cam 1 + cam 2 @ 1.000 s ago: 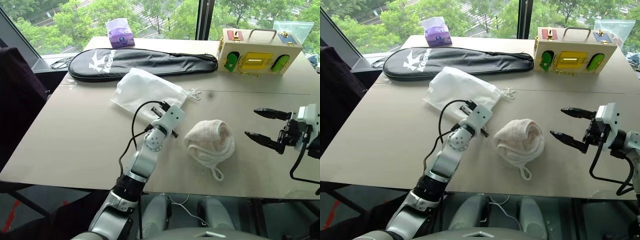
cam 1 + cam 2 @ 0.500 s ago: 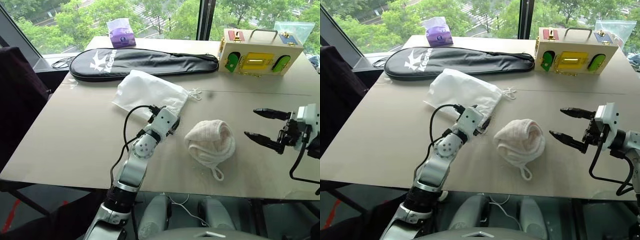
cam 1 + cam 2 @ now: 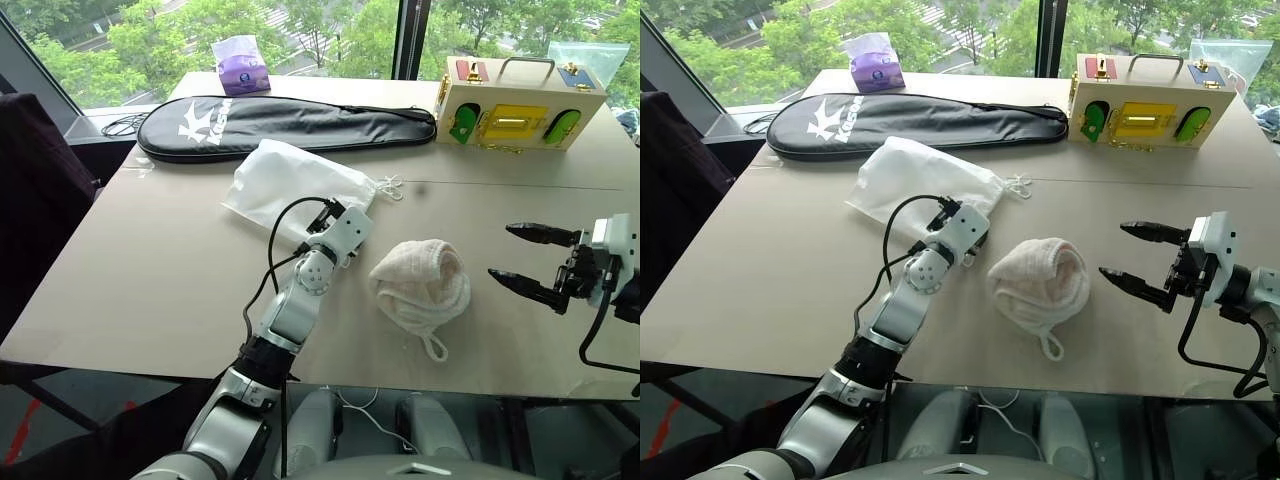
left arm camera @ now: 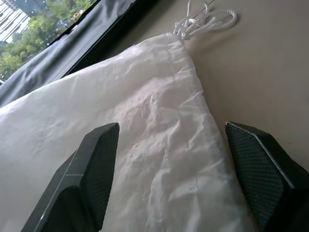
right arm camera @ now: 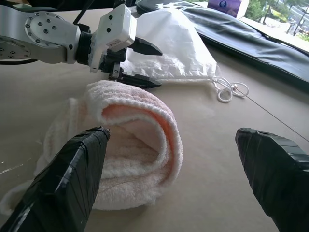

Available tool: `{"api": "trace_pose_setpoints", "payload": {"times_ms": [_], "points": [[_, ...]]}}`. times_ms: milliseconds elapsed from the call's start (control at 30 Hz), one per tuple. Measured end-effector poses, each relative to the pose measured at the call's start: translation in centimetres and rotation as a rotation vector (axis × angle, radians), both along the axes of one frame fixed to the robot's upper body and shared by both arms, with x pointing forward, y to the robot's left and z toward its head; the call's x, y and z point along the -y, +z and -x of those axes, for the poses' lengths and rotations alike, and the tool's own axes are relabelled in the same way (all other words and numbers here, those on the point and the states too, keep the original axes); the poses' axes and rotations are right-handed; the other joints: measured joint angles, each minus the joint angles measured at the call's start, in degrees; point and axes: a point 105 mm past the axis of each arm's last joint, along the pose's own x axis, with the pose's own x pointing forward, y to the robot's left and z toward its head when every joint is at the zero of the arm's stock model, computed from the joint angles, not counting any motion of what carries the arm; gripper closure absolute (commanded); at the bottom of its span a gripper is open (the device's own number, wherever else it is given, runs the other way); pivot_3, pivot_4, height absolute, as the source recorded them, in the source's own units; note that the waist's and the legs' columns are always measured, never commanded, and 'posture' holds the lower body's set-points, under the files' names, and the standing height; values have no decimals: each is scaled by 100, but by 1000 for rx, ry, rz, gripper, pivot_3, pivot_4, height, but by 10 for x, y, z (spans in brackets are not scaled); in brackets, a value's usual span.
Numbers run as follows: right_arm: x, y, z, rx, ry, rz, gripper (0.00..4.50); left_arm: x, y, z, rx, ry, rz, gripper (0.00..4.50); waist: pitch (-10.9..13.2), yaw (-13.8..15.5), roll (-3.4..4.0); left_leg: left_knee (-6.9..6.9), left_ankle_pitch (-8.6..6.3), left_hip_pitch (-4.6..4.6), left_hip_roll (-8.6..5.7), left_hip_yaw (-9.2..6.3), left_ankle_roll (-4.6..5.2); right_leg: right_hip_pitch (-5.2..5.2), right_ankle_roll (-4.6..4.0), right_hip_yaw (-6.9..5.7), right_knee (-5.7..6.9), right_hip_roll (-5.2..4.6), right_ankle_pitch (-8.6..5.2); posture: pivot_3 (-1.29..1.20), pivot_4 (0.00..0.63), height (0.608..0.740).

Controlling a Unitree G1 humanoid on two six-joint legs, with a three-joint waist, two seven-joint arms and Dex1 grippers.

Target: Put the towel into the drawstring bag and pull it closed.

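Observation:
The drawstring bag lies flat on the tabletop except for its wrinkles. My left gripper needs to pinch the bag's wrinkled edge [image 4: 193, 179] next, beside the bag's opening.
The drawstring bag [image 3: 295, 180] lies flat on the table as a wrinkled white pouch, with its knotted cord [image 4: 205, 21] at the mouth end. My left gripper [image 3: 338, 216] is open at the bag's near edge, close to the mouth. In the left wrist view the two black fingers [image 4: 91, 164] straddle the wrinkled fabric without pinching it. The towel [image 3: 425, 280] is a rolled cream terry bundle with a small loop, just right of that gripper. My right gripper [image 3: 502, 251] hangs open to the towel's right, pointing at it with a gap between.
A long black racket case [image 3: 290, 120] lies behind the bag. A wooden latch box [image 3: 520, 100] stands at the back right, with a clear plastic bag [image 3: 590, 55] behind it. A purple tissue pack [image 3: 240, 65] sits at the far edge by the window.
My left gripper has opened. Its hand drew back a little, then came forward again to the bag's near edge. The right arm, towel and bag have kept still.

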Motion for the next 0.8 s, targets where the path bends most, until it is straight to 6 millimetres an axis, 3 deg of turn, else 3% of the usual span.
{"api": "trace_pose_setpoints", "payload": {"times_ms": [100, 133, 167, 367, 633, 800], "points": [[0, -1, 1, -2, 0, 1, 0, 0, 0, 0, -6, 17, 4, 925, 0, 0, 0, 1, 0, 0, -1, 1, 0, 0, 0, 1, 0, -1, 0, 0, 150, 740], [0, -1, 1, -3, 0, 1, 0, -1, 0, 1, -9, 24, 5, 1405, 0, 0, 0, 1, 0, 0, -1, 1, 0, 0, 0, 1, 0, -2, 0, 0, 150, 740], [0, -1, 1, -2, 0, 1, 0, -2, -1, 2, -13, 38, 11, 1539, 0, -2, 0, 1, 0, 1, 0, 0, 0, 0, 0, 1, 1, -2, 0, 0, 150, 740], [0, -1, 1, 5, 1, 2, 0, -10, -2, 2, -14, 89, 11, 4451, -1, 5, 1, 2, 0, 1, -1, -1, 0, 1, 0, 1, 1, -4, 0, 0, 150, 740], [0, 0, 1, 7, 2, 2, 0, -18, 1, 3, 10, 112, 37, 4482, -1, 7, 1, 4, 0, 0, -1, -2, 0, 0, 0, 0, 2, -13, 0, 0, 150, 740], [0, 1, 0, 12, 2, 0, 0, -21, 23, 5, 91, 48, 52, 4482, 0, -2, -1, 3, 0, -1, 1, -2, -1, -1, -1, 2, 2, -17, 0, 0, 150, 740]]}}
